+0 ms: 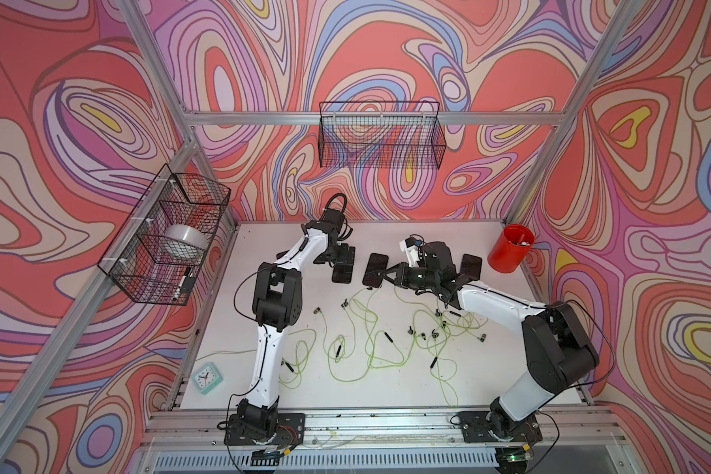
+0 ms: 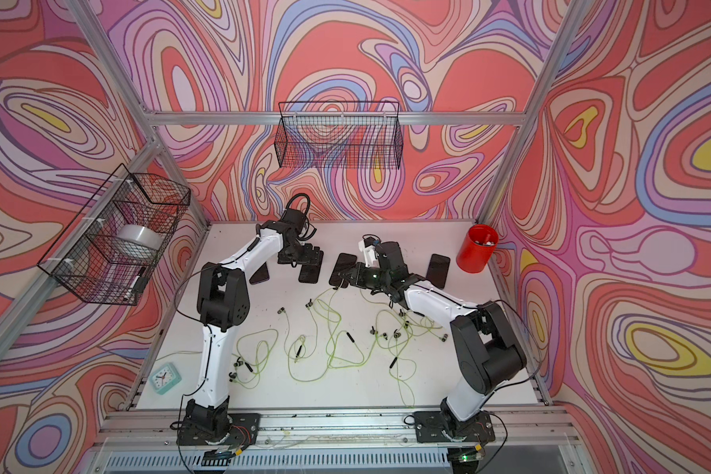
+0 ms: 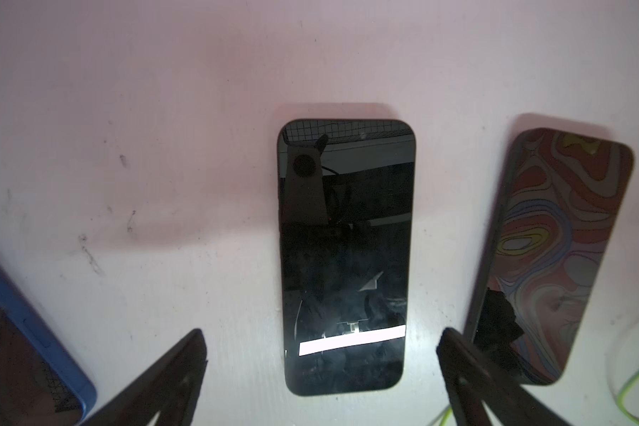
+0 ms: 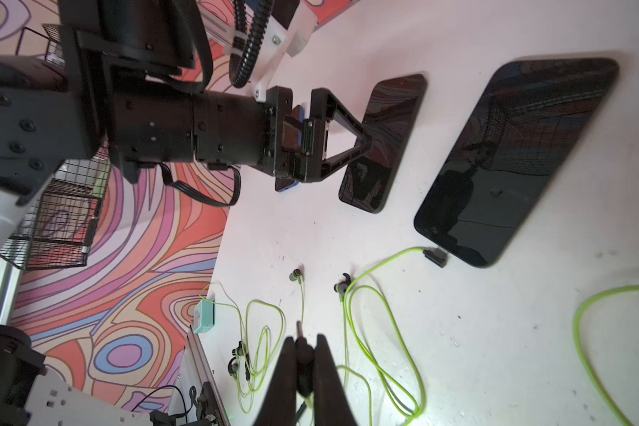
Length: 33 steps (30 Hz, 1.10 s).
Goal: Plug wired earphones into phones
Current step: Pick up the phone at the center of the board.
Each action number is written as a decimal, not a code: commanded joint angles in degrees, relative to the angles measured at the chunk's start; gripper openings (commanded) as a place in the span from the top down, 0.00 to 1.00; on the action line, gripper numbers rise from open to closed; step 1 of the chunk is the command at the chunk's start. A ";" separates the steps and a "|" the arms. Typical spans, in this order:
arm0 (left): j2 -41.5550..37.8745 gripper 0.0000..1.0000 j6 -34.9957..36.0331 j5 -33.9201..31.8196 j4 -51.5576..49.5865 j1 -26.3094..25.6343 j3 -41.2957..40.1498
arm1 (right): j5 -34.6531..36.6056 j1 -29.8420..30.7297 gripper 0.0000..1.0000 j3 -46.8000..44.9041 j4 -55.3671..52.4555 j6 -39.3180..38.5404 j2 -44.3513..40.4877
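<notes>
My left gripper needs to take hold of the black phone by its long side edges next. That leaves the phone's near end edge open, so the earphones can be plugged in.
Several black phones lie in a row at the back of the white table. My left gripper (image 1: 342, 257) (image 3: 321, 333) hangs open just above one phone (image 1: 342, 271) (image 3: 344, 254), a finger on each side of its near end, touching nothing. My right gripper (image 1: 381, 277) (image 4: 305, 345) is shut on the dark plug (image 4: 304, 356) of one of the wired earphones, whose metal tip pokes out past the fingertips. It hovers by the neighbouring phone (image 1: 374, 269) (image 4: 513, 158). A second plug (image 4: 436, 256) on a yellow-green cable sits at that phone's end edge. More earphones (image 1: 370, 340) sprawl across the table's middle.
A further phone (image 1: 470, 266) lies at the right, beside a red cup (image 1: 510, 248). A blue-edged phone (image 2: 259, 273) shows under the left arm. A mint clock (image 1: 207, 377) sits at the front left corner. Wire baskets (image 1: 380, 135) (image 1: 169, 242) hang on the back and left walls.
</notes>
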 commanded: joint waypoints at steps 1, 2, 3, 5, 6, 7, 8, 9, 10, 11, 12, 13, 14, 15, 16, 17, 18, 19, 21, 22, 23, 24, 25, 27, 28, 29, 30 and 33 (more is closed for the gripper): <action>2.55 0.00 3.71 -3.05 -7.09 -0.85 4.99 | 2.47 -0.20 1.00 -2.00 -2.71 -1.83 -1.10; 3.41 0.00 4.08 -2.84 -7.49 -1.02 5.93 | 2.54 -0.27 1.00 -2.28 -2.75 -1.83 -1.22; 4.38 0.00 4.67 -2.26 -7.93 -1.10 6.91 | 2.76 -0.22 1.00 -2.50 -2.75 -1.96 -1.37; 6.17 0.00 5.86 -1.68 -9.01 -1.37 8.61 | 3.06 -0.18 1.00 -2.82 -2.72 -2.03 -1.55; 7.24 0.00 6.59 -1.59 -9.85 -1.59 9.66 | 3.07 -0.23 1.00 -2.94 -2.71 -2.12 -1.62; 8.17 0.00 7.05 -1.69 -10.85 -1.76 10.91 | 3.17 -0.18 1.00 -3.03 -2.71 -2.10 -1.68; 9.05 0.00 7.40 -1.52 -11.57 -1.91 11.79 | 3.27 -0.21 1.00 -3.07 -2.62 -2.11 -1.72; 9.84 0.00 7.69 -1.25 -12.27 -2.05 12.51 | 3.33 -0.21 1.00 -3.21 -2.66 -2.14 -1.76; 10.45 0.01 7.74 -1.42 -12.81 -2.10 13.04 | 3.43 -0.24 1.00 -3.37 -2.58 -2.16 -1.76; 10.97 0.01 7.64 -1.49 -13.14 -2.19 13.45 | 3.54 -0.22 1.00 -3.46 -2.57 -2.14 -1.77; 11.41 0.02 7.52 -1.47 -13.29 -2.33 13.46 | 3.61 -0.19 1.00 -3.63 -2.51 -2.15 -1.86; 11.63 0.03 7.20 -1.32 -13.28 -2.37 13.48 | 3.68 -0.21 1.00 -3.69 -2.48 -2.16 -1.80; 11.87 0.05 6.59 -1.17 -13.12 -2.39 13.46 | 3.77 -0.19 1.00 -3.83 -2.45 -2.11 -1.77; 12.14 0.07 6.07 -1.38 -13.11 -2.50 13.51 | 3.90 -0.25 1.00 -3.86 -2.32 -2.12 -1.66; 12.44 0.08 5.55 -1.81 -13.23 -2.55 13.59 | 3.88 -0.19 1.00 -3.92 -2.22 -2.13 -1.49; 12.73 0.10 4.81 -2.16 -13.26 -2.64 13.67 | 3.88 -0.19 1.00 -3.81 -2.12 -2.09 -1.38; 13.12 0.12 4.18 -2.21 -13.48 -2.67 14.04 | 3.87 -0.25 1.00 -3.81 -2.07 -2.04 -1.25; 13.48 0.14 3.70 -2.04 -13.82 -2.65 14.35 | 3.90 -0.20 1.00 -3.82 -1.96 -2.04 -1.25; 14.74 0.20 3.18 -2.75 -15.56 -2.88 16.08 | 4.04 -0.27 1.00 -4.00 -1.95 -1.95 -1.42; 15.39 0.23 3.15 -3.15 -16.66 -3.05 17.10 | 4.12 -0.26 1.00 -4.14 -2.03 -2.04 -1.46; 16.24 0.24 3.41 -3.78 -17.90 -3.22 18.16 | 4.33 -0.19 1.00 -4.16 -2.17 -2.24 -1.57; 16.98 0.25 3.52 -4.77 -19.10 -3.47 18.99 | 4.45 -0.20 1.00 -4.16 -2.39 -2.34 -1.55; 17.44 0.26 3.61 -5.55 -19.97 -3.61 19.34 | 4.48 -0.23 1.00 -4.18 -2.36 -2.44 -1.54; 18.11 0.25 3.80 -6.67 -21.16 -4.25 19.53 | 4.50 -0.19 1.00 -4.18 -2.18 -2.44 -1.30; 18.29 0.25 3.62 -6.68 -21.55 -4.37 19.43 | 4.50 -0.22 1.00 -4.10 -2.12 -2.44 -1.17; 18.47 0.25 3.45 -6.70 -21.88 -4.64 19.43 | 4.44 -0.27 1.00 -3.96 -2.01 -2.46 -0.99; 18.65 0.25 3.20 -6.52 -22.06 -4.86 19.26 | 4.27 -0.18 1.00 -3.92 -1.89 -2.53 -0.88; 19.18 0.28 2.52 -5.73 -22.60 -5.12 19.11 | 4.13 -0.20 1.00 -3.79 -1.83 -2.55 -0.87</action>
